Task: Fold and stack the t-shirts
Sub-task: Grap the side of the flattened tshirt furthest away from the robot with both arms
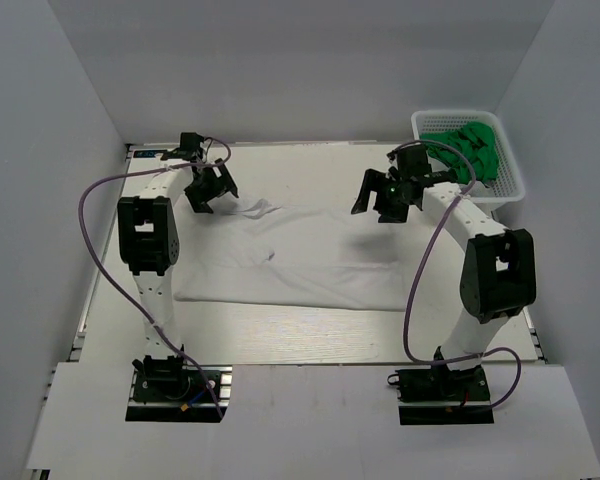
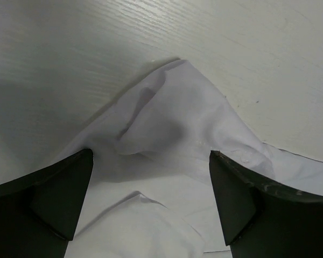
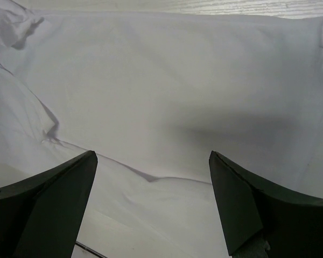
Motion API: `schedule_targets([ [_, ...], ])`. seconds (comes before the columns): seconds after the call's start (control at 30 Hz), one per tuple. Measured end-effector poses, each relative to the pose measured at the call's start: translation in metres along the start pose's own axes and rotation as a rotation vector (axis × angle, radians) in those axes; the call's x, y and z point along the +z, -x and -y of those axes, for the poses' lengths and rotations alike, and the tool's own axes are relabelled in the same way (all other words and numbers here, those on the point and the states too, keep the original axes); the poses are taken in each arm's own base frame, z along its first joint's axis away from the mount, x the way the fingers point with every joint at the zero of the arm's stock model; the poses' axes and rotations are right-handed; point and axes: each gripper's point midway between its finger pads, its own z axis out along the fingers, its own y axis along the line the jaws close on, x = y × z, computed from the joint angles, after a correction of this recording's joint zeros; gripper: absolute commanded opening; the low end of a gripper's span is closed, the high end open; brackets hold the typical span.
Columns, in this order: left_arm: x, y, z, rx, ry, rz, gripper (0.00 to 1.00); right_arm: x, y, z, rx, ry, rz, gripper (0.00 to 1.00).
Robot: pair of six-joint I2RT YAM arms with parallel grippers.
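I need to fold that side of the t-shirt over next, so my left gripper should grab the bunched sleeve of the white t-shirt by the sleeve's raised fold.
A white t-shirt [image 1: 300,258] lies spread flat across the middle of the table. Its sleeve [image 2: 172,115] bunches up in a peak at the far left, just past my left gripper [image 1: 209,197]. That gripper [image 2: 151,199] hovers open over the sleeve, holding nothing. My right gripper [image 1: 385,200] hovers open above the shirt's far right part [image 3: 167,102], also empty [image 3: 153,201]. Green t-shirts [image 1: 472,148] lie crumpled in the white mesh basket at the far right.
The white mesh basket [image 1: 510,180] stands at the back right corner of the table. Grey walls close in the table at the back and sides. Bare wooden table top [image 1: 300,335] shows in front of the shirt.
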Motion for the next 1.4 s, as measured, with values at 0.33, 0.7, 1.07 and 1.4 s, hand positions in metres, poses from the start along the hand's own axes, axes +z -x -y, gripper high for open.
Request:
schedule_targets([
  [0.33,0.010,-0.004,0.012,0.013,-0.073,-0.039,0.88,0.010,-0.014,0.017,0.036,-0.044,-0.080,0.90],
  [0.7,0.011,-0.003,0.017,0.011,-0.102,-0.036,0.59,0.008,-0.016,0.022,0.049,-0.055,-0.091,0.90],
  [1.07,0.025,0.004,0.009,0.000,-0.055,-0.025,0.20,0.006,-0.017,0.028,0.058,-0.068,-0.099,0.90],
  [1.4,0.017,0.010,0.016,0.004,-0.071,-0.018,0.00,0.007,-0.018,0.037,0.060,-0.117,-0.091,0.90],
])
